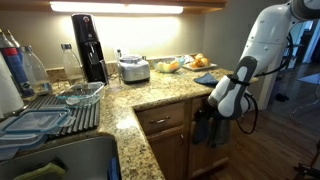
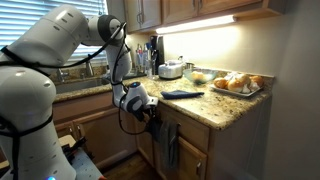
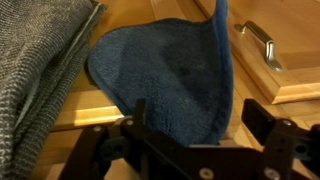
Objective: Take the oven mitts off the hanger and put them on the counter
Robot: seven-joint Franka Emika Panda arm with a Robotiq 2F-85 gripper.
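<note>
My open fingers reach forward along both sides of the oven mitt's upper part [image 1: 202,119], so it is time to close my gripper on it.
A dusty-blue oven mitt [image 3: 165,75] hangs in front of the wooden cabinet face and fills the middle of the wrist view. My gripper [image 3: 196,118] is open, its dark fingers [image 3: 255,120] standing on either side of the mitt's upper part without pinching it. In both exterior views the gripper [image 1: 222,103] [image 2: 146,106] is pressed up to the cabinet front just under the edge of the granite counter [image 1: 160,95] [image 2: 215,108], with dark fabric [image 1: 205,128] [image 2: 170,145] hanging below it. Another blue mitt-like piece [image 1: 205,78] [image 2: 183,94] lies flat on the counter.
A grey knitted towel [image 3: 35,70] hangs beside the mitt. A metal drawer handle [image 3: 258,45] sits on the other side. The counter holds a boxy silver appliance [image 1: 134,69], a soda maker [image 1: 88,45], a fruit bowl [image 2: 238,84] and a dish rack [image 1: 60,108].
</note>
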